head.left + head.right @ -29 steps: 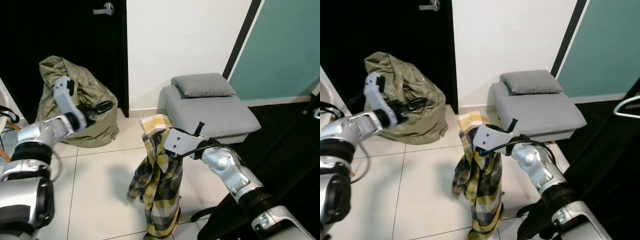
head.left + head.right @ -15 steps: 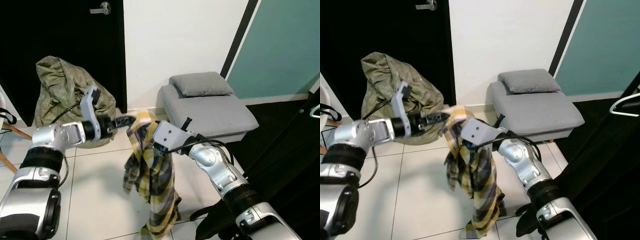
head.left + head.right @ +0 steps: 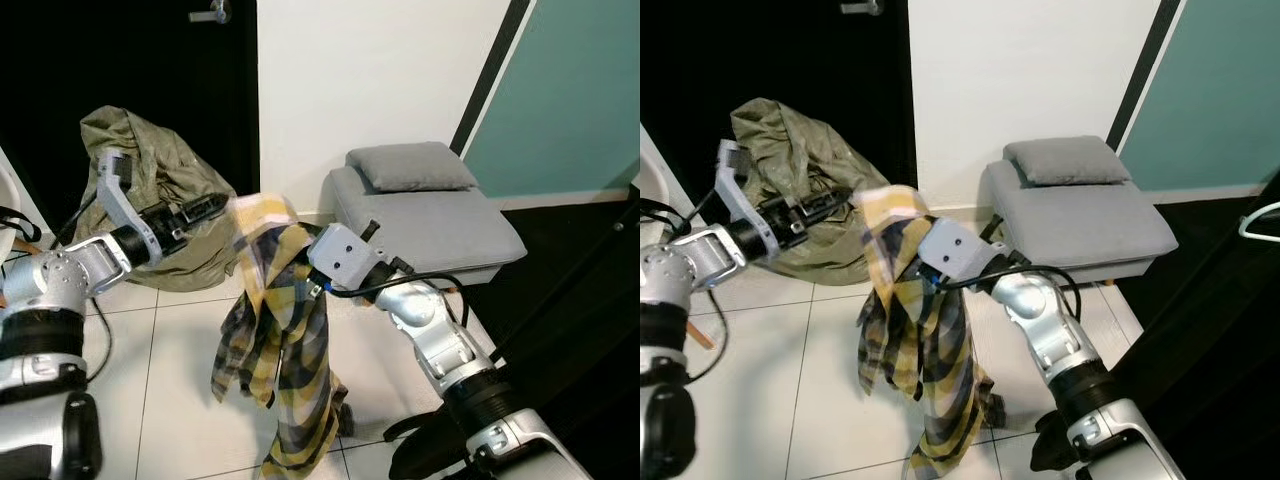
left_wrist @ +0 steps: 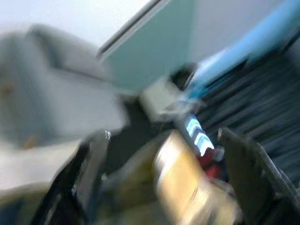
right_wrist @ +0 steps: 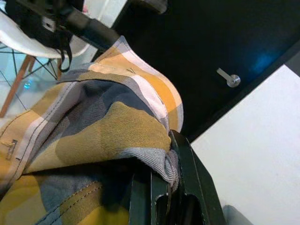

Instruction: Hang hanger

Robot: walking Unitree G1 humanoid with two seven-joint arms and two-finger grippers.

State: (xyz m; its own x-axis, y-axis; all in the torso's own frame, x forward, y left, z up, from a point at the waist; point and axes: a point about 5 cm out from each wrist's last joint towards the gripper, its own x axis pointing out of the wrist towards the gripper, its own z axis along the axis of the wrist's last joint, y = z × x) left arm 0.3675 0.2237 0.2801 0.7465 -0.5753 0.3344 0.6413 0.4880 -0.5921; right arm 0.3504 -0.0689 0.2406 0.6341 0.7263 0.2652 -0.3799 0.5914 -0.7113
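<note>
The shirt hangs slack except for the yellow fold (image 3: 262, 211) (image 4: 180, 176) that stands up at its top edge, so my left gripper will grab the shirt there next.
A yellow, grey and white plaid shirt (image 3: 282, 345) hangs in mid-air over the tiled floor, its hem near the tiles. My right gripper (image 5: 164, 185) is shut on the shirt's upper fold, and the cloth covers its fingertips. My left gripper (image 3: 218, 204) reaches in from the left to the shirt's top edge. In the blurred left wrist view its fingers (image 4: 89, 173) stand apart with yellow cloth (image 4: 180, 180) between them. A white hanger (image 3: 1260, 213) shows at the far right edge above dark garments. I cannot tell whether a hanger is inside the shirt.
An olive-green bag (image 3: 140, 170) slumps against the black door (image 3: 100, 60) behind my left arm. A grey ottoman (image 3: 440, 235) with a cushion stands by the white wall. Dark hanging clothes (image 3: 590, 340) are at the right, a white chair (image 3: 8, 205) at the left edge.
My right gripper has carried the shirt up and to the left. My left gripper moved only a little, mostly up.
</note>
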